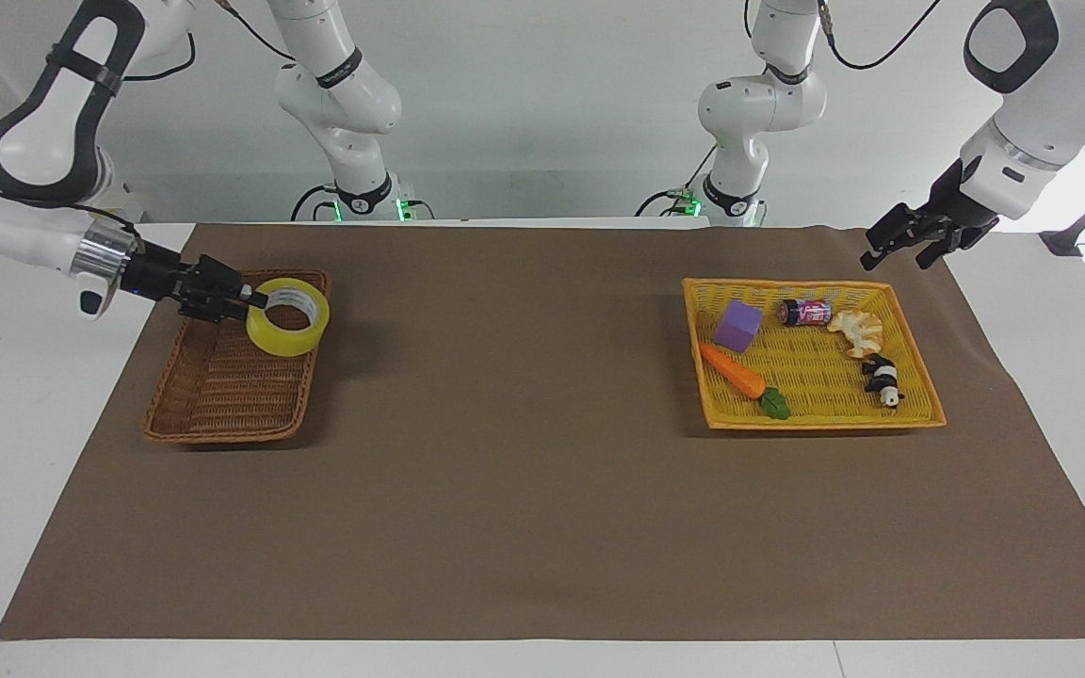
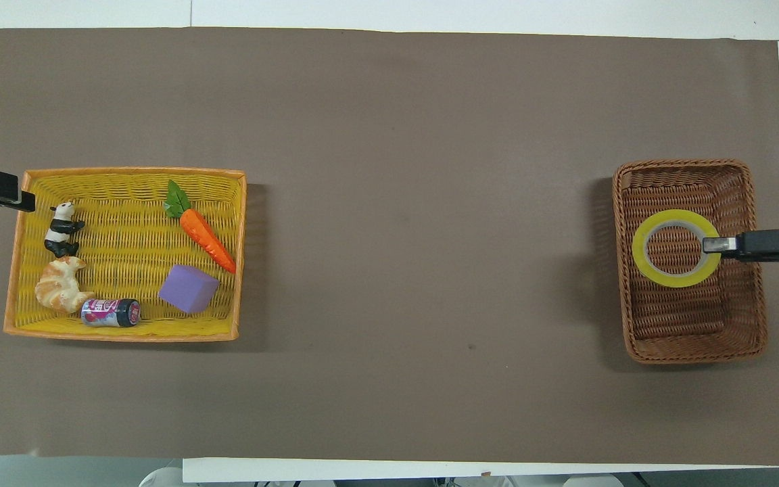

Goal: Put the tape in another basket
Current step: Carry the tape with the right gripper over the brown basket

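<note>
The yellow tape (image 2: pixel 643 247) is hanging above the brown basket's bottom, so my right gripper needs to lower the tape farther in before it lets go.
The tape (image 1: pixel 284 341), a yellow roll with a white core, hangs just above the brown wicker basket (image 1: pixel 232 395), over about its middle. My right gripper (image 1: pixel 255 299) is shut on the roll's wall, one finger inside the ring and one outside. From overhead the tape (image 2: pixel 638 251) lies within the basket (image 2: pixel 687 318) outline, with the right gripper (image 2: pixel 711 245) reaching in from the table's end. My left gripper (image 1: pixel 894 256) hangs open and holds nothing, in the air off the yellow basket's corner at the left arm's end.
The yellow basket (image 1: pixel 816 419) holds a carrot (image 1: pixel 736 372), a purple cube (image 1: pixel 737 326), a can (image 1: pixel 806 312), an orange-and-white cat figure (image 1: pixel 858 331) and a panda figure (image 1: pixel 882 381). A brown mat (image 1: pixel 524 490) covers the table between the two baskets.
</note>
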Controlling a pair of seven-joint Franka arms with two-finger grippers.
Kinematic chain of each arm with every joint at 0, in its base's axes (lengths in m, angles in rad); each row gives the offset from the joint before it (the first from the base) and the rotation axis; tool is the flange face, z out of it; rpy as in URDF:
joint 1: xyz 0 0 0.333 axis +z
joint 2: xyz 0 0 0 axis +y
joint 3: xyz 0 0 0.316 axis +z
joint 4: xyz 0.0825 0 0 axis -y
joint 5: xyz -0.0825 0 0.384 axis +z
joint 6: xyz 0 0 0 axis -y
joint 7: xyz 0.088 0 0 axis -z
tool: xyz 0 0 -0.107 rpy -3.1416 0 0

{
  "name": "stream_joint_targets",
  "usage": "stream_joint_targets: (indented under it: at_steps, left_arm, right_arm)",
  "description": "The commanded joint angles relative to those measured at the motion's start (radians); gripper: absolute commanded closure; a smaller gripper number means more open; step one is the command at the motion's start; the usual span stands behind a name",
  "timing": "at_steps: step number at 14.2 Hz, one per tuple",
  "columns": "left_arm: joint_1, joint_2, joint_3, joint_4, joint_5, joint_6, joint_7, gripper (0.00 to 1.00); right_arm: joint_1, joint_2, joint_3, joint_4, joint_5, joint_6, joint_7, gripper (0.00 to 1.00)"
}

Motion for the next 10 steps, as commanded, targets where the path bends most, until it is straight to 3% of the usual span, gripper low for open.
stream_joint_targets:
  at_steps: [1,3,10]
  left_arm:
    - [-0.007,-0.020,-0.003,-0.028,0.030,-0.002,0.001,0.01]
    - [-0.005,-0.020,-0.003,-0.028,0.033,0.001,0.001,0.01]
    - [-0.013,-0.024,-0.007,0.026,0.096,-0.042,-0.005,0.01]
  right_arm:
    - [-0.108,0.093,0.016,0.038,-0.033,-0.063,-0.109,1.00]
    - [-0.133,0.142,0.016,0.039,-0.046,-0.066,-0.202,1.00]
    - [-0.093,0.156,0.017,0.024,-0.107,0.036,-0.271,1.00]
